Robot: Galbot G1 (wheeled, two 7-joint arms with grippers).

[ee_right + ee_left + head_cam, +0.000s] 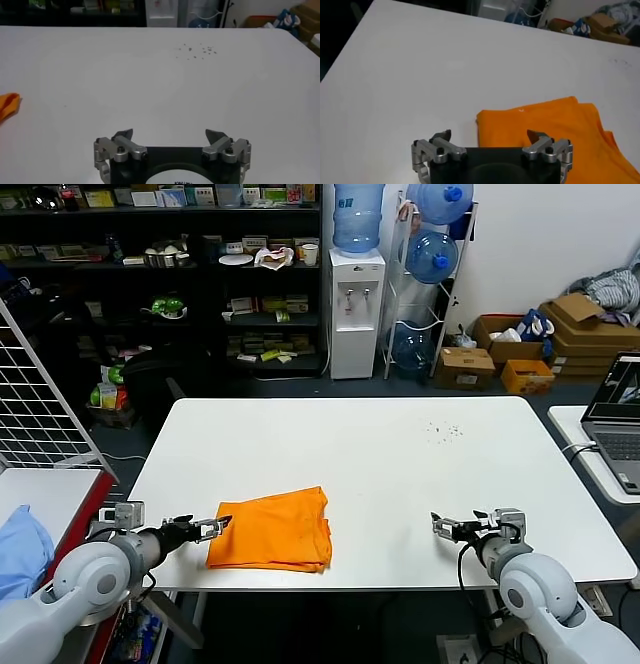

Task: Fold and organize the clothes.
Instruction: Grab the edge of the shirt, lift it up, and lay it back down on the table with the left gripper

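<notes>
The orange T-shirt (272, 530) needs to be folded and organized with the clothes, so next my left gripper should grab it by its folded corner (224, 509).
The orange T-shirt (272, 530) lies folded into a compact rectangle on the white table (400, 464), near its front left edge. In the left wrist view the folded shirt (555, 132) lies ahead and to the right, with bare table ahead of the left finger. My left gripper (217, 527) sits at the shirt's left edge, open, with nothing between its fingers; one fingertip (536, 135) hovers over the orange fabric, the other over bare table. My right gripper (441, 525) rests open and empty over bare table at the front right, far from the shirt. A sliver of the shirt (9, 106) shows in the right wrist view.
A light blue cloth (20, 549) lies on a side table at the left. A laptop (618, 419) stands on another table to the right. Small dark specks (440, 429) dot the far right of the table. Shelves, a water dispenser and boxes stand behind.
</notes>
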